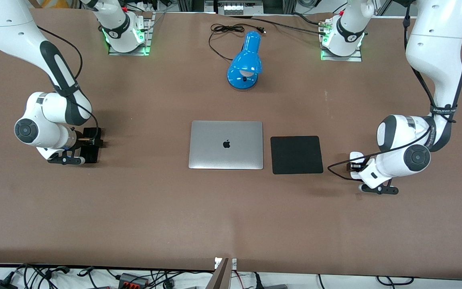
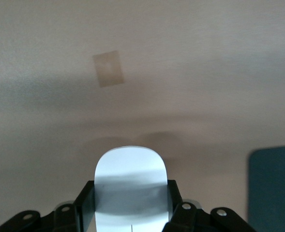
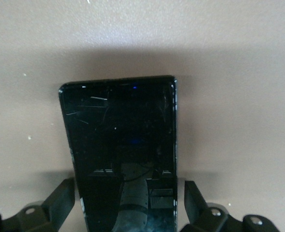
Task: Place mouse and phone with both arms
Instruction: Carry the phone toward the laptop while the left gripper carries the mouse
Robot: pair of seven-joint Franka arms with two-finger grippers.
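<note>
My fingers are low beside the long sides of the black phone, and closing now would catch it. It is time for my right gripper to close.
The white mouse (image 1: 355,155) is off the table at the left arm's end. My left gripper (image 1: 355,164) holds it up; in the left wrist view the mouse (image 2: 130,174) sits between the fingers (image 2: 84,205), which press on both its sides. The black phone (image 1: 93,138) lies on the table toward the right arm's end. My right gripper (image 1: 88,146) is low over it, open. In the right wrist view the phone (image 3: 120,140) lies between the fingers (image 3: 65,195), with a gap on each side.
A closed silver laptop (image 1: 226,144) lies mid-table with a square black mat (image 1: 296,154) beside it; the mat's edge shows in the left wrist view (image 2: 274,188). A blue desk lamp (image 1: 246,62) with its black cable (image 1: 223,30) stands nearer the bases.
</note>
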